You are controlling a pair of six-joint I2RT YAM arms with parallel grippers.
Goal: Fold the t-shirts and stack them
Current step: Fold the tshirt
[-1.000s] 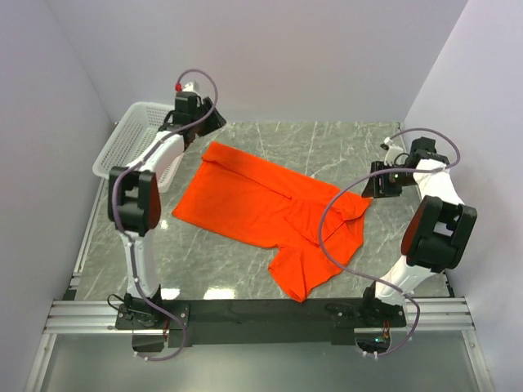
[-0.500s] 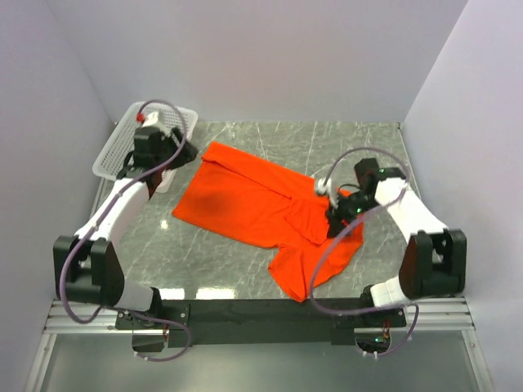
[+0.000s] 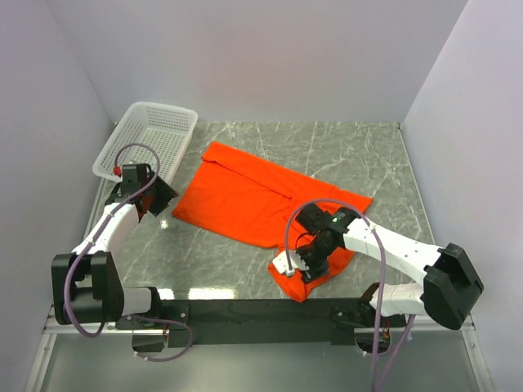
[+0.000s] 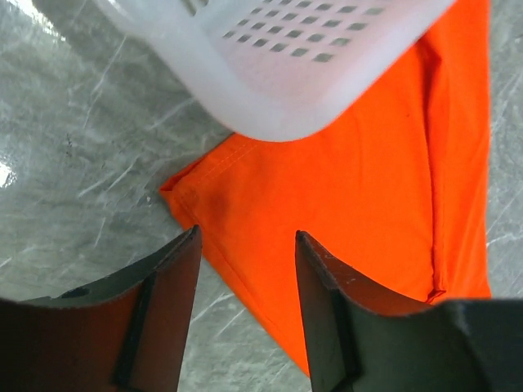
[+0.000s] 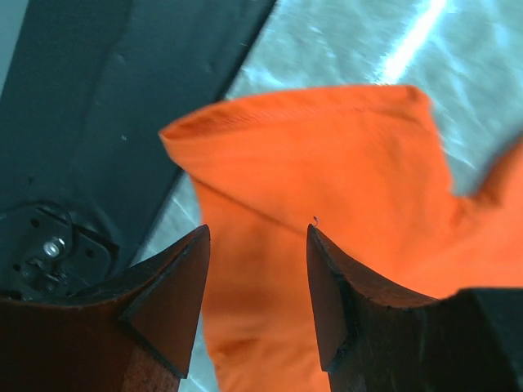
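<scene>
I will next use my right gripper to grab the orange-red t-shirt (image 3: 253, 200) by the near folded part's corner (image 3: 300, 297), and then fold the t-shirt's near side over its far side.
The orange-red t-shirt (image 3: 253, 200) lies spread on the grey marble table, with one part folded over near the front edge. My left gripper (image 3: 162, 196) is open and empty, just left of the shirt's left corner (image 4: 184, 192), which shows between its fingers (image 4: 167, 269). My right gripper (image 3: 296, 263) is open and empty above the shirt's near folded part (image 5: 327, 163), close to the front edge.
A white mesh basket (image 3: 143, 139) stands at the back left; its rim (image 4: 270, 106) overlaps the shirt's edge in the left wrist view. The black base rail (image 3: 261, 314) runs along the front and shows in the right wrist view (image 5: 114, 98). White walls close three sides.
My left gripper has come from over the basket toward the front, down to the shirt's left corner. My right gripper has swung from the back right to the shirt's near folded part.
</scene>
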